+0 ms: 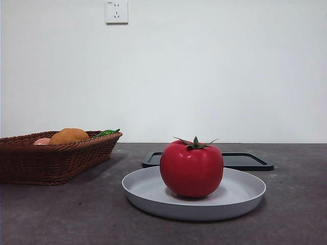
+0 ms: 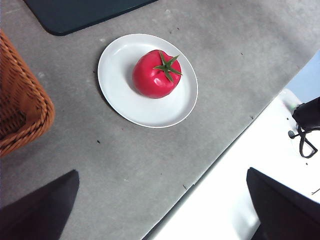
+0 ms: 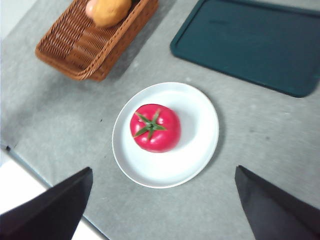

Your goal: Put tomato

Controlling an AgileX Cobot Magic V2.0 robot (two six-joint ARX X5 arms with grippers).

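Observation:
Next, my right gripper grasps the tomato by its round red body (image 1: 191, 174) and then sets the tomato down onto the dark tray (image 1: 245, 161).
The glossy red tomato (image 1: 191, 168) with its green spiky stem stands upright on a white round plate (image 1: 240, 196) in the middle of the table. Both wrist views look down on it from well above: tomato (image 2: 156, 74) on plate (image 2: 120, 90), and tomato (image 3: 155, 127) on plate (image 3: 197, 130). My left gripper (image 2: 160, 210) hangs high over the table's near edge, open, with nothing between its jaws. My right gripper (image 3: 162, 210) is also raised above the plate's near side, open and empty. Neither arm shows in the front view.
A brown wicker basket (image 1: 51, 158) at the left holds an orange-brown fruit (image 1: 69, 136), a pale pink item (image 1: 42, 141) and something green (image 1: 106, 133). A dark flat tray (image 1: 245, 161) lies behind the plate. The table's edge (image 2: 220, 155) runs near the left gripper.

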